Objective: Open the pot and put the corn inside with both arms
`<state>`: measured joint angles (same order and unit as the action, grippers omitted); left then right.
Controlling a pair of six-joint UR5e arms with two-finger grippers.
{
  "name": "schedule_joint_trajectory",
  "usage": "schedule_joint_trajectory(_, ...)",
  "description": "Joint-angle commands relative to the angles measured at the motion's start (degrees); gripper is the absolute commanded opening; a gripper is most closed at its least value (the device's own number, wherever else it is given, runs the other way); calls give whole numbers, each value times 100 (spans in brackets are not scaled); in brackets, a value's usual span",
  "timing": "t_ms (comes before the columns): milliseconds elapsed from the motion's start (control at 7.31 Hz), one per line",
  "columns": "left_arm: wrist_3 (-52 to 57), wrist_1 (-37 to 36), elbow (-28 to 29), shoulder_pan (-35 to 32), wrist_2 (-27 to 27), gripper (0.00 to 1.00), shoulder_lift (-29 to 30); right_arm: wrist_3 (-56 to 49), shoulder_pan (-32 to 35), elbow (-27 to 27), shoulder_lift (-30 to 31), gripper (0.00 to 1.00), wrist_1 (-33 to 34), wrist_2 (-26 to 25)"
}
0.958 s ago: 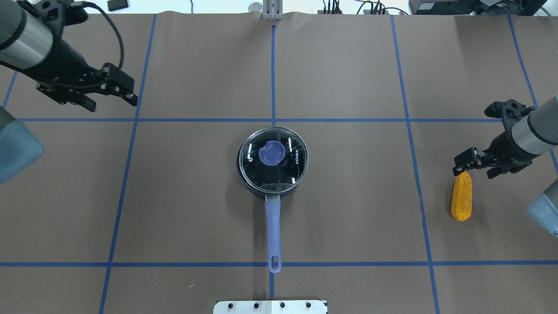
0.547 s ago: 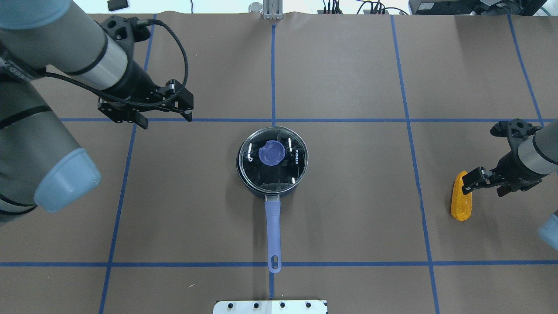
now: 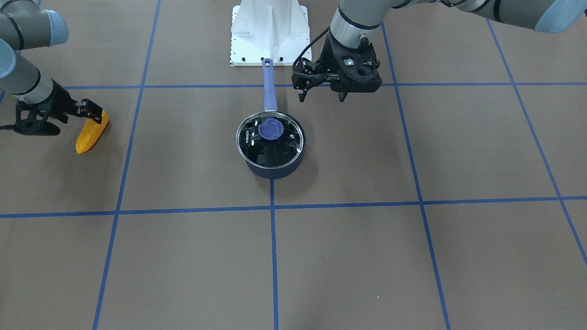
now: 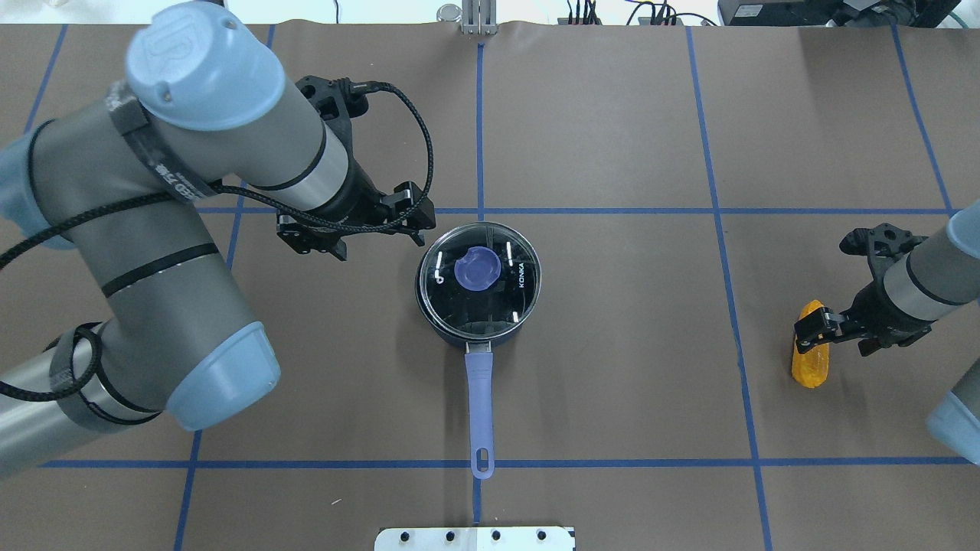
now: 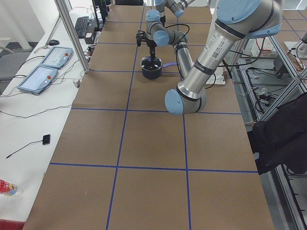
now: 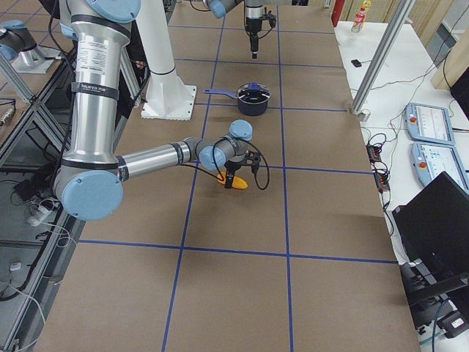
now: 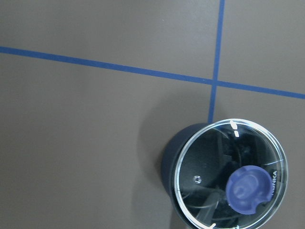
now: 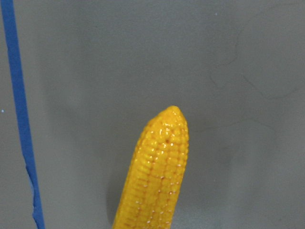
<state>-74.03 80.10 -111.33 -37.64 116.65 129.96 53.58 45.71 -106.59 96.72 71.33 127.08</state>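
Note:
I should next grab the corn by its blunt end [image 3: 104, 118] with my right gripper, so that the corn's tapered tip [image 3: 81, 148] stays free to enter the pot.
The pot [image 4: 439, 327] stands at the table's middle with its clear glass lid [image 4: 505, 306] on it, lavender knob [image 4: 478, 269] up and handle [image 4: 479, 398] pointing toward the robot. My left gripper [image 4: 380, 243] is open and empty, in the air just left of the pot's far-left rim; it also shows in the front view [image 3: 321, 97]. The left wrist view shows the lidded pot [image 7: 169, 162] at lower right. The corn [image 4: 810, 363] lies at the right. My right gripper [image 4: 836, 338] is open over the corn's far end, not closed on it. The right wrist view shows the corn's tip [image 8: 159, 167].
The robot's white base plate [image 4: 475, 538] sits at the near edge behind the pot handle. Blue tape lines [image 4: 612, 210] grid the brown table cover. Cables and equipment [image 4: 651, 11] lie beyond the far edge.
My left arm has swung in from the far left to beside the pot. My right gripper has moved toward the robot, from the corn's far tip to over its far end. Pot and corn have not moved.

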Motion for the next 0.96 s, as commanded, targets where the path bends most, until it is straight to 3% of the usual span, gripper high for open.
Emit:
schedule_joint_trajectory(0,-129,41,164,186,-160,98,134,47,-88,138,-83,98,-14,-139)
schedule_joint_trajectory(137,-129,76,356,222,-160,98,265,12,-88,147,-83,96,-5,-165)
schedule_joint_trajectory(411,-103,102,577,257,-160,98,372,55,-97,147,-92,73,-5,-166)
schedule_joint_trajectory(821,-102,392,1060,336,-160,98,556,126,-80,103,-171,20,-14,-157)
